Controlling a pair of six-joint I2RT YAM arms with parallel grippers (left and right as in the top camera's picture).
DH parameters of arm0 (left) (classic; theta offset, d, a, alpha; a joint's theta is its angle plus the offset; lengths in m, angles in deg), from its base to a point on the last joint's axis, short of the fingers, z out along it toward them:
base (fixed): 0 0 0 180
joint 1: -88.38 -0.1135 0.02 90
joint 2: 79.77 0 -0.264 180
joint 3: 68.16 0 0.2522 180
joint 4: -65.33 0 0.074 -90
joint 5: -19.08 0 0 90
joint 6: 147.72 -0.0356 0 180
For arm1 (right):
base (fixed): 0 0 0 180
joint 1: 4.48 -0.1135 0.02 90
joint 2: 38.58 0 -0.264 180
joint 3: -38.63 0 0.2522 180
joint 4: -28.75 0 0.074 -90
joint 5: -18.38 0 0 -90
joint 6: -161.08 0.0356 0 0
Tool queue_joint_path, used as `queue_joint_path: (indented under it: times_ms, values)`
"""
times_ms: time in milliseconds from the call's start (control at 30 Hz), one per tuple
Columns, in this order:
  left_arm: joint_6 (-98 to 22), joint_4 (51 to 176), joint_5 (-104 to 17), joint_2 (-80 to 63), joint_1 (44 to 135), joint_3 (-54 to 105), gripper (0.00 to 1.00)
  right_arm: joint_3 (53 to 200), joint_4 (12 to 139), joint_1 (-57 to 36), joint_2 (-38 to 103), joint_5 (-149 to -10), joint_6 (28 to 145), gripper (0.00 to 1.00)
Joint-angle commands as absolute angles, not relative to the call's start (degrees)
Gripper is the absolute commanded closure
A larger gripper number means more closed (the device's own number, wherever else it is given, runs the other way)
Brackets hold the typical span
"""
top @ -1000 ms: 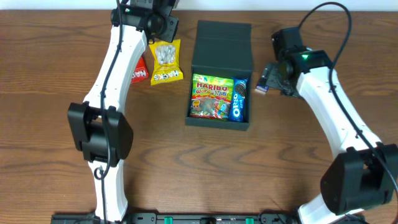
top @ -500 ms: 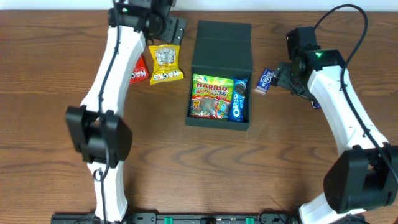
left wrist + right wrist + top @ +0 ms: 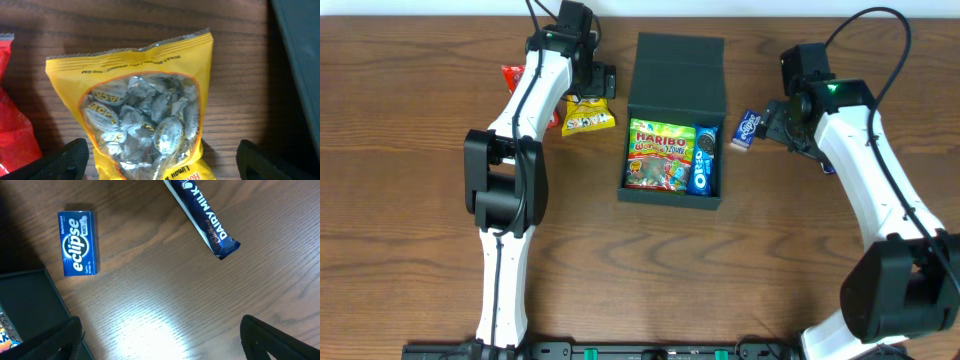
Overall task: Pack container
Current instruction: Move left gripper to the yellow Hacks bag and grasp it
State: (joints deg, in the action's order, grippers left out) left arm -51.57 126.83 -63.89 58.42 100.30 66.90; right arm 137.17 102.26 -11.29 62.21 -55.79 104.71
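Observation:
My fingers are above the yellow packet (image 3: 587,120) (image 3: 145,110) between them, so it isn't time to close yet. My left gripper should go down first and then close on the packet.
The dark teal container (image 3: 712,198) stands mid-table with its flap lid (image 3: 678,68) open at the back. A Haribo packet (image 3: 660,155) and an Oreo pack (image 3: 703,158) lie inside. My left gripper (image 3: 598,82) (image 3: 162,165) is open, its fingers (image 3: 65,160) either side of a yellow sweets packet (image 3: 587,120) (image 3: 145,110) lying on the table. My right gripper (image 3: 775,125) (image 3: 160,345) is open over bare wood, just right of the container's corner (image 3: 30,305). A blue Eclipse mints box (image 3: 747,129) (image 3: 77,243) lies ahead of it.
A red packet (image 3: 513,78) (image 3: 12,125) lies left of the yellow one. A Dairy Milk bar (image 3: 202,217) lies on the wood beyond the right gripper. The container wall (image 3: 300,60) runs close to the right of the yellow packet.
My left arm has swung round and its gripper now sits low over the yellow packet. My right gripper pulled back to the right, uncovering the Eclipse box, then held still.

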Motion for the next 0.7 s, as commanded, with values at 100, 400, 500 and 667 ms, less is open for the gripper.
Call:
queue_joint_path:
  times_ms: [100,400,500,667]
  values:
    - [-46.7,127.1,-64.9,61.9,100.0,66.9,0.05,137.0,102.3,-10.9,61.4,-56.0,104.0,0.01]
    - [-46.6,127.0,-64.9,62.3,99.9,66.9,0.08,137.0,102.1,-10.9,61.4,-57.1,104.0,0.01]
    - [-46.6,127.1,-64.9,62.3,99.9,66.9,0.33,137.0,102.1,-10.9,61.4,-57.1,104.0,0.01]
    - [-46.6,127.1,-64.9,62.3,99.9,66.9,0.57,137.0,102.2,-10.9,61.4,-57.1,104.0,0.01]
